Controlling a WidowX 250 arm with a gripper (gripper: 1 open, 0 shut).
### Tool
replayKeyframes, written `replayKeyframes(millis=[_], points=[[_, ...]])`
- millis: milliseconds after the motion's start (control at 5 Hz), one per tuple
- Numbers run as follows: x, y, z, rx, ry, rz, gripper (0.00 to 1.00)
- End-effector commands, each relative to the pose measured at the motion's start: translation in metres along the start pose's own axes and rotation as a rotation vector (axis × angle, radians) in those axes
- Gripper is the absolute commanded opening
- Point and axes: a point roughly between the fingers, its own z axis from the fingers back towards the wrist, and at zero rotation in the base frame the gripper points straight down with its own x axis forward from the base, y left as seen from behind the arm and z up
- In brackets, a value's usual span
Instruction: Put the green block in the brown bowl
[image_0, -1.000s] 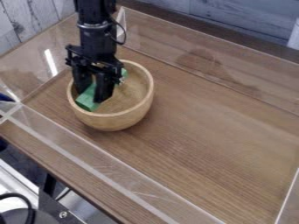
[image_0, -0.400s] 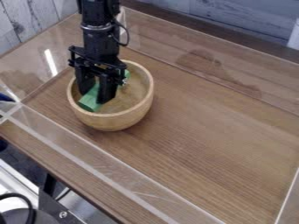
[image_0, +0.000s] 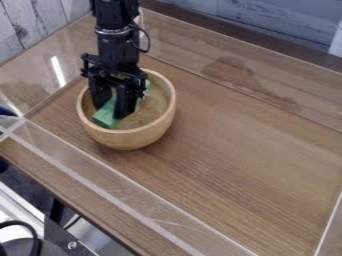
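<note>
The lower end of the green block is inside the bowl's rim, near the bowl's bottom. The block would stay in the brown bowl (image_0: 134, 131), so my gripper should release it.
The brown bowl (image_0: 134, 131) stands on the left part of the wooden table, round and light-coloured with thick walls. Inside it leans the green block (image_0: 104, 113), its lower end near the bowl's floor on the left side. My black gripper (image_0: 118, 104) reaches straight down into the bowl from above, and its fingers stand shut on the green block. The middle of the block is hidden behind the fingers.
The wooden table (image_0: 241, 140) is ringed by a low clear plastic wall (image_0: 80, 170). A grey plank backdrop runs behind the far edge. Dark cables show at the bottom left, off the table.
The gripper with the green block has shifted slightly right and a little lower inside the bowl. The bowl itself has stayed put.
</note>
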Motion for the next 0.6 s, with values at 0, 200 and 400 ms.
replayKeyframes(millis=[0,200,400], points=[[0.005,0.0,0.022,0.019,-0.069,-0.002,0.0],[0.005,-0.003,0.028,0.017,-0.07,-0.001,1.0],[0.004,-0.006,0.039,0.013,-0.088,0.001,1.0]])
